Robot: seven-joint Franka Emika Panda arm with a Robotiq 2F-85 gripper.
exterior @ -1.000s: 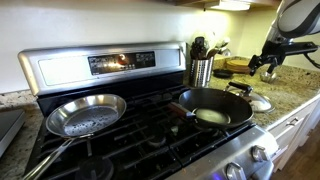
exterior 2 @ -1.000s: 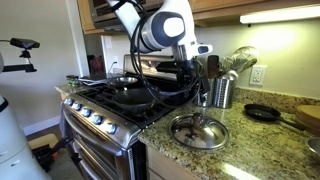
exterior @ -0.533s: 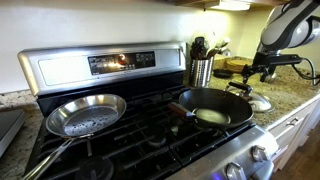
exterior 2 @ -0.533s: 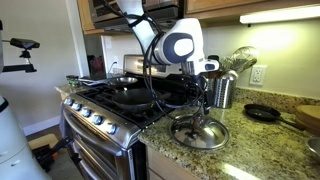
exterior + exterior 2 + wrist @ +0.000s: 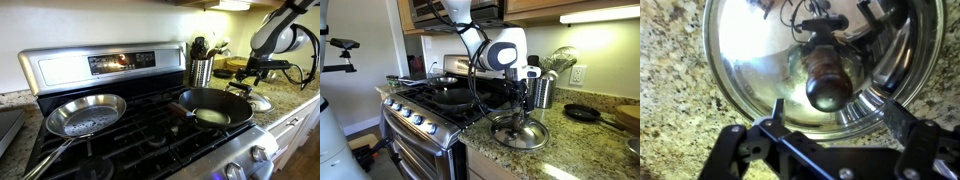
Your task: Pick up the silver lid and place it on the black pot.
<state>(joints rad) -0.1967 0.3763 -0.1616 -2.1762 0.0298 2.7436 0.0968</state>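
The dark knob is mostly beyond my fingers in the wrist view, so my gripper should move down about 2 cm and back toward my base about 1 cm before closing on it.
The silver lid [image 5: 258,102] lies knob up on the granite counter beside the stove; it also shows in an exterior view [image 5: 518,132]. In the wrist view the lid [image 5: 745,50] fills the frame, its dark knob [image 5: 827,85] near the centre. My gripper [image 5: 835,112] is open, its fingers not yet around the knob, which is mostly beyond their tips, and just above the lid. It hangs over the lid in both exterior views [image 5: 250,78] [image 5: 523,100]. The black pot [image 5: 210,108] sits on the stove's near burner, next to the lid.
A shiny silver frying pan [image 5: 85,114] sits on the stove's other side. A metal utensil holder [image 5: 202,68] [image 5: 542,90] stands on the counter behind the lid. A small black skillet [image 5: 582,113] lies further along the counter.
The arm has swung over and come down toward the lid; the gripper now hangs closer above the knob. Lid and pans have not moved.
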